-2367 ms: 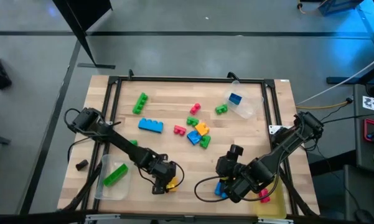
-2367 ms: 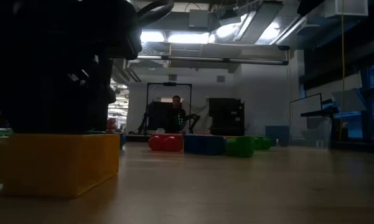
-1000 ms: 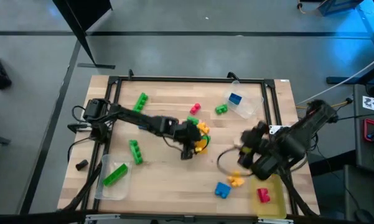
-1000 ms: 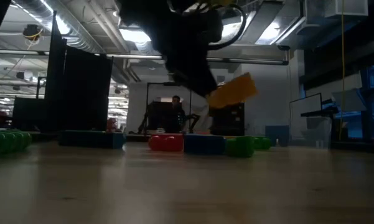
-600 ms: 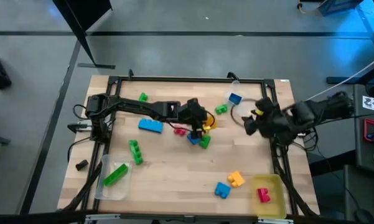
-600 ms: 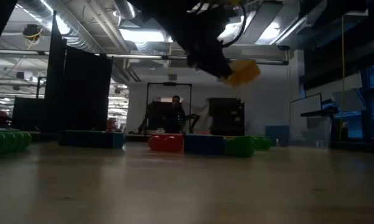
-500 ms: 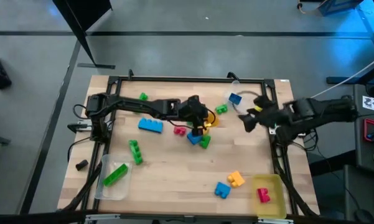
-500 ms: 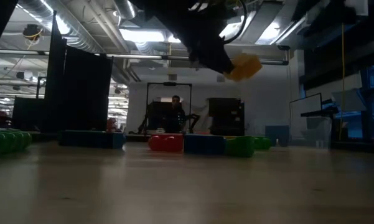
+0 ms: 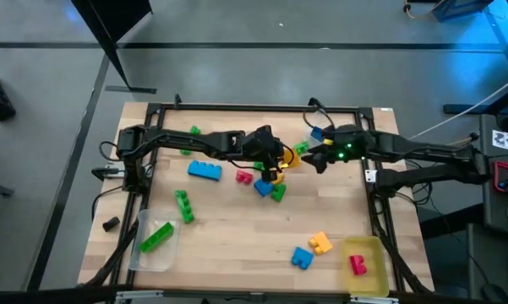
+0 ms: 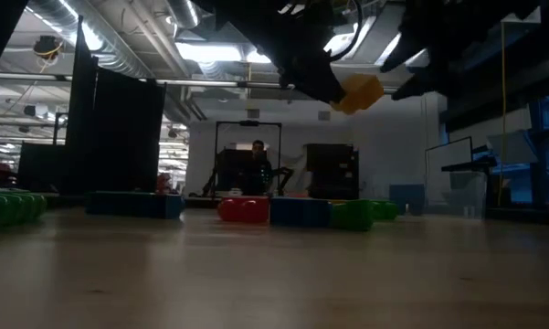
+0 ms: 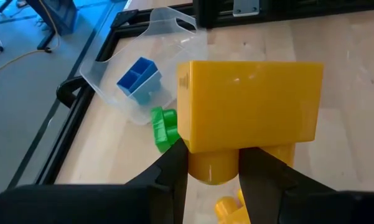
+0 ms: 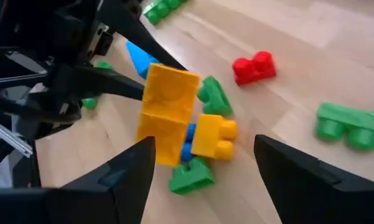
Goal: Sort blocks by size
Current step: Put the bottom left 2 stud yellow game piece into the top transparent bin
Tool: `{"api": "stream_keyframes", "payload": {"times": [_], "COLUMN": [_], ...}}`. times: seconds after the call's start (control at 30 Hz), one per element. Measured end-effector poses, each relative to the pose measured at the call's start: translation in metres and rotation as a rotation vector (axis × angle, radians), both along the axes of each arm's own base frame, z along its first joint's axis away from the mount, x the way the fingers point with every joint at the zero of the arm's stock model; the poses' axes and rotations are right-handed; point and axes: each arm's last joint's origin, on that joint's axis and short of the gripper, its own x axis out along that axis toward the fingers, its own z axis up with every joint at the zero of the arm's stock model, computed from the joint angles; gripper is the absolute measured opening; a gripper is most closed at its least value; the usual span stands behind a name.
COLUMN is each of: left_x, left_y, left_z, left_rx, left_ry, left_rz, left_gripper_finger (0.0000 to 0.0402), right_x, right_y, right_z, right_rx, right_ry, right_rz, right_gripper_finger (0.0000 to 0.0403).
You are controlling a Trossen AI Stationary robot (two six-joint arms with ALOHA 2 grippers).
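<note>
The yellow-orange block (image 12: 168, 115) above the yellow block (image 12: 213, 137) is beyond my fingertips in the right wrist view, so I would miss it if I closed now. My right gripper should move about 5 cm across toward the block in my left gripper and lower about 2 cm before it closes.
My left gripper (image 9: 275, 167) is shut on a yellow-orange block (image 11: 249, 102) above the middle of the table; the block also shows in the low view (image 10: 357, 92) and the right wrist view (image 12: 168, 115). My right gripper (image 9: 315, 158) is open and empty just to its right, its fingers pointing at the held block. Below lie a yellow block (image 12: 215, 137), a blue one (image 9: 263, 187) and a green one (image 9: 278, 193). A long blue block (image 9: 204, 171), a red one (image 9: 243, 177) and green ones (image 9: 183, 205) lie on the table. My left gripper pinches a round stud (image 11: 215, 165) on the block's studded face, near one end, between its two fingers (image 11: 174, 180). The fingers come slanting down from the table's left. The block is lifted clear of the table and tilted.
A clear tray (image 9: 330, 143) at the far right holds a blue block (image 9: 319, 133), with a green block (image 9: 300, 149) beside it. A clear tray at the near left holds a long green block (image 9: 156, 236). A yellow tray (image 9: 368, 253) at the near right holds a red block (image 9: 357, 264); blue (image 9: 302, 257) and yellow (image 9: 320, 244) blocks lie beside it.
My left gripper already held the yellow-orange block in the air and has carried it a short way up and toward the far edge. My right gripper has swung from the near right toward the far edge, then toward the table's left, up to the held block.
</note>
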Motion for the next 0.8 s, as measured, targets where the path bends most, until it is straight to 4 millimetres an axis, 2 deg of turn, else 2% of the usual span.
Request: {"api": "stream_keyframes", "payload": {"times": [0.2, 0.57, 0.67, 0.8], "left_x": [0.000, 0.002, 0.002, 0.002], "left_y": [0.000, -0.002, -0.003, -0.004], "left_z": [0.001, 0.002, 0.002, 0.002], "left_rx": [-0.002, 0.002, 0.010, 0.038], "left_ry": [-0.010, -0.028, -0.027, -0.017], "left_rz": [0.002, -0.004, -0.012, -0.029], "left_gripper_finger": [0.0106, 0.0106, 0.0107, 0.0107], "right_x": [0.025, 0.041, 0.043, 0.044], "right_y": [-0.001, -0.004, -0.005, -0.005], "right_z": [-0.005, -0.019, -0.022, -0.023], "right_rx": [0.029, 0.048, 0.048, 0.054], "right_ry": [-0.074, -0.033, -0.019, -0.017], "right_rz": [0.107, 0.104, 0.095, 0.089], "right_gripper_finger": [0.0273, 0.0268, 0.0240, 0.0166]}}
